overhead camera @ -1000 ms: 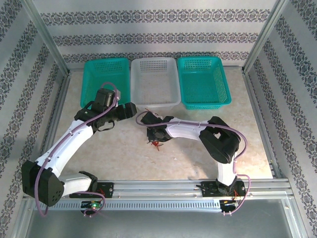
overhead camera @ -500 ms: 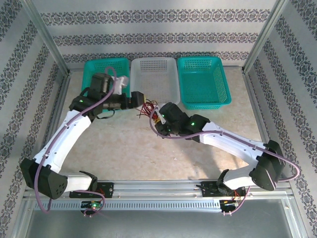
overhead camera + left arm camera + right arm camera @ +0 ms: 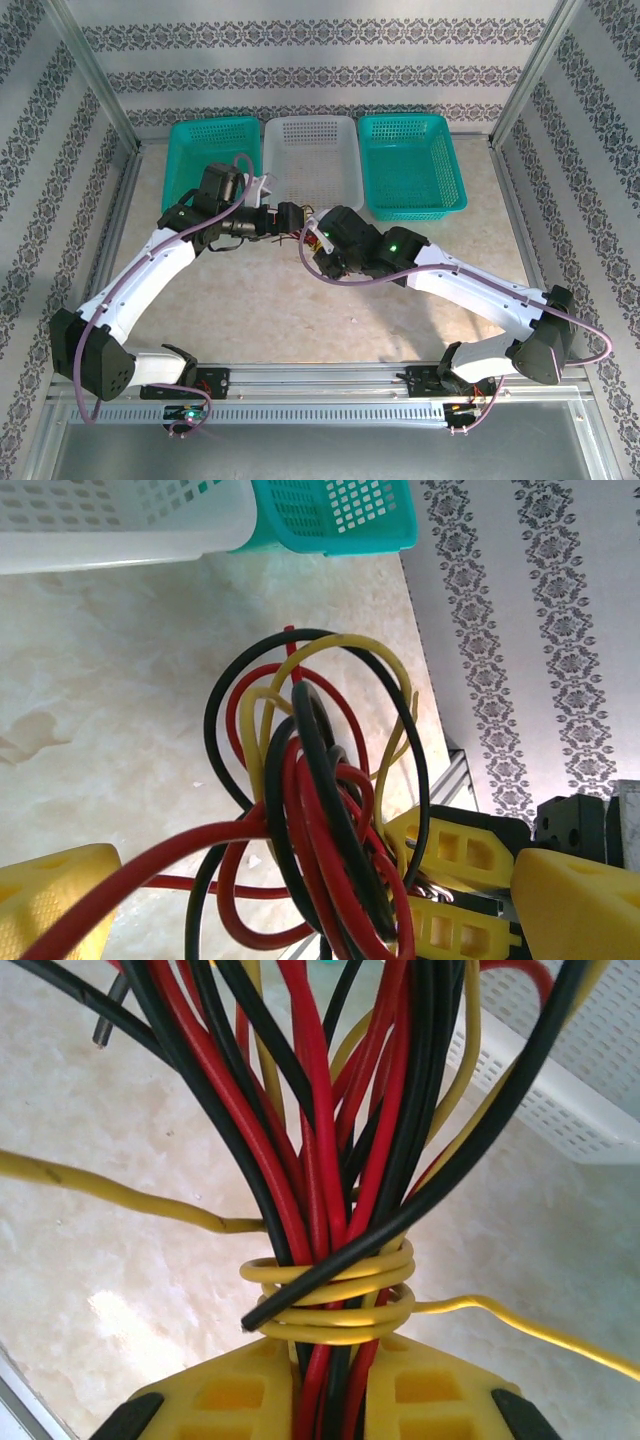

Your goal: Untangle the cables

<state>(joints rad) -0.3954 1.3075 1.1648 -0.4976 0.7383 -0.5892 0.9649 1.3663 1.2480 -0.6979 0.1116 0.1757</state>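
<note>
My left gripper needs to take hold of the cables by their fanned loops, so that the yellow coil stays free for my right gripper to unwind.
The cables (image 3: 330, 1160) are a bundle of red, black and yellow wires, tied by a yellow wire coiled around them (image 3: 330, 1295). My right gripper (image 3: 330, 1385) is shut on the bundle just below that coil. In the top view it (image 3: 313, 240) holds the bundle in front of the white basket. The bundle's loops (image 3: 310, 780) fan out between the wide-apart yellow fingers (image 3: 55, 895) of my open left gripper (image 3: 315, 885). The right gripper's fingers (image 3: 455, 845) clamp the bundle's far side. In the top view the left gripper (image 3: 290, 217) faces the right one, with the cables (image 3: 303, 226) between them.
Three baskets stand in a row at the back: teal (image 3: 185, 150), white (image 3: 345, 200) and teal (image 3: 455, 190). The white basket's corner (image 3: 120, 540) and a teal one (image 3: 330, 525) lie just beyond the cables. Metal frame rails border the table on both sides.
The right arm lifted the bundle off the table towards the white basket. The left gripper has since moved up and right, closing in around the bundle's loops.
</note>
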